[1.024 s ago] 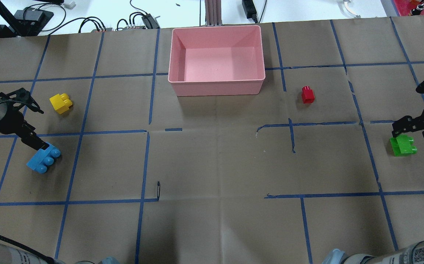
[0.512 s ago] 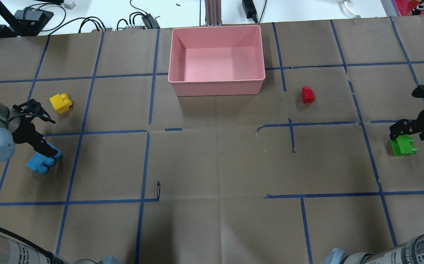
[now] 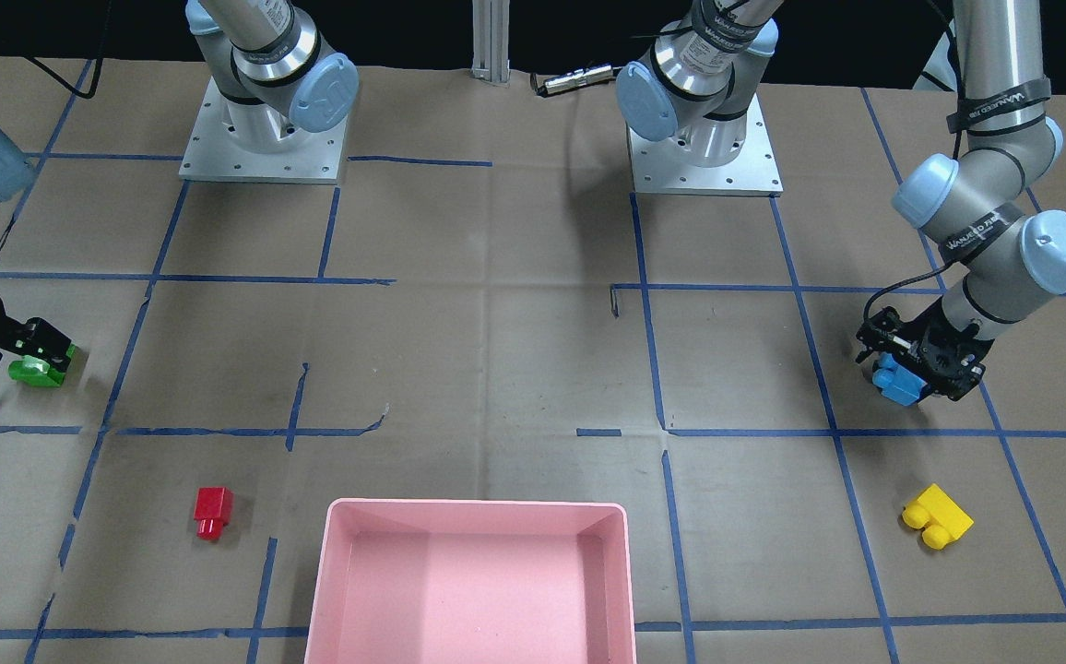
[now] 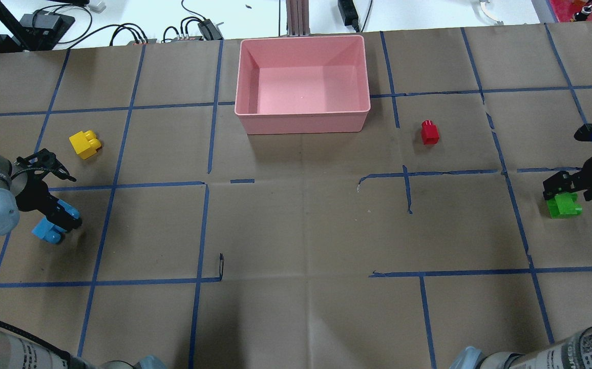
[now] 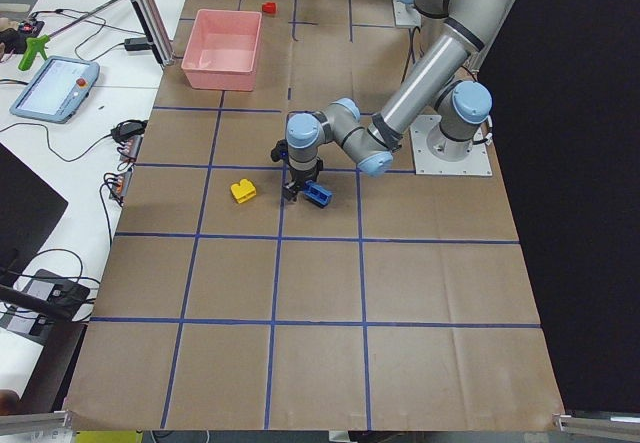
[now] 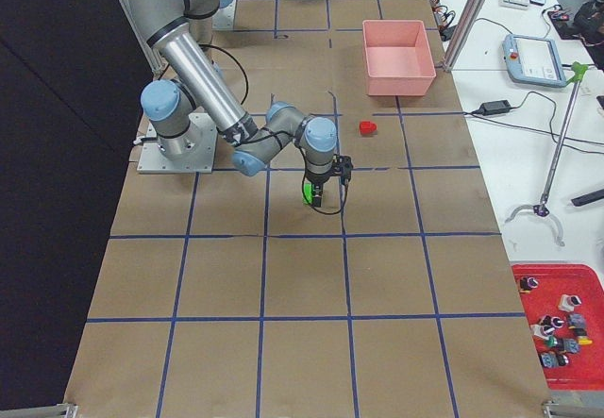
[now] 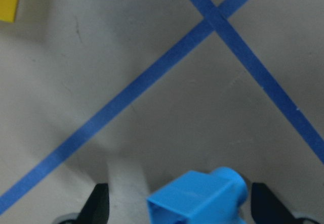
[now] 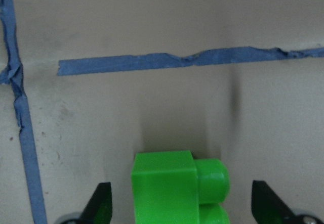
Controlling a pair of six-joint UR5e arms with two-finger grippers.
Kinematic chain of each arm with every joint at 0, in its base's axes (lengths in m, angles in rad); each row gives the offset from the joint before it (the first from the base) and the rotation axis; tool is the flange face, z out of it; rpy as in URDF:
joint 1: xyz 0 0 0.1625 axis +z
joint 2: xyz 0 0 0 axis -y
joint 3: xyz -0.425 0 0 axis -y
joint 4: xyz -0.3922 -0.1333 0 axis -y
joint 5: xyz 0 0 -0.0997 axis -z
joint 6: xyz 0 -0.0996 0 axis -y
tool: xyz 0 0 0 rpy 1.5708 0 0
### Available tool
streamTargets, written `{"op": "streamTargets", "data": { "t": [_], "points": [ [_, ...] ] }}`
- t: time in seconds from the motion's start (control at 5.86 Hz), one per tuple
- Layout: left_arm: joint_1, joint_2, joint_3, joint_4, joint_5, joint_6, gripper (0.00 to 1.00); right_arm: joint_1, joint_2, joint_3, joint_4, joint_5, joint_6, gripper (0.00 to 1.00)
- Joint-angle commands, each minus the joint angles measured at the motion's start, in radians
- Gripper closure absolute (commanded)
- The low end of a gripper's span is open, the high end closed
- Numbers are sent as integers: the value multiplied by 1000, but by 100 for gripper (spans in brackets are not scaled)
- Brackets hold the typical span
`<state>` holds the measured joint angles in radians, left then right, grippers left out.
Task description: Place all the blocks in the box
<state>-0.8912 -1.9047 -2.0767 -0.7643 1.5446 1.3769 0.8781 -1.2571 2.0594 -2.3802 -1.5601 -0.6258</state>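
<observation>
My right gripper picks up the green block across its studs and opposite flat side (image 3: 42, 370) next, to get it into the pink box (image 3: 469, 581).
The pink box (image 4: 301, 122) stands at the far middle of the table, with nothing in it. My left gripper (image 4: 59, 219) is open and low over the light blue block (image 4: 45, 231). In the left wrist view the block (image 7: 197, 198) lies between the fingers (image 7: 98, 204) with a gap on the left only, the right finger against it. My right gripper (image 4: 562, 190) is open astride the green block (image 4: 564, 206), which also shows in the right wrist view (image 8: 167, 186). The yellow block (image 4: 85, 144) lies beyond the left gripper. The red block (image 4: 429, 132) lies right of the box.
Brown paper with blue tape lines (image 4: 209, 128) covers the table. Cables and power supplies (image 4: 193, 28) lie past the far edge. The two arm bases (image 3: 261, 138) stand on the robot's side. A post (image 4: 296, 18) rises behind the box.
My left gripper has shifted toward the robot and come down over the blue block, hiding more of it. My right gripper has come down closer over the green block.
</observation>
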Motion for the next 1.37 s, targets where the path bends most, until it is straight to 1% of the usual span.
{"op": "streamTargets", "data": {
  "t": [0.0,0.17,0.34,0.51,0.68,0.85,1.02,1.2],
  "points": [
    [17,6,-6,-1,0,7,0,-1,1,1,6,-5,0,12],
    [17,6,-6,-1,0,8,0,-1,1,1,13,-20,-21,38],
    [17,7,-5,0,-9,10,2,-1,2,2,19,-49,-25,58],
    [17,7,-5,0,-45,17,9,-1,1,2,22,-51,-25,70],
    [17,9,1,5,-37,18,29,-1,-13,-16,77,-46,-23,82],
    [17,7,7,8,-34,18,42,1,-30,-56,120,-37,-22,89],
    [15,9,16,8,-24,19,62,10,-34,-129,174,-26,-20,94],
    [14,9,36,10,11,19,84,30,-47,-219,218,32,-20,96]
  ]
}}
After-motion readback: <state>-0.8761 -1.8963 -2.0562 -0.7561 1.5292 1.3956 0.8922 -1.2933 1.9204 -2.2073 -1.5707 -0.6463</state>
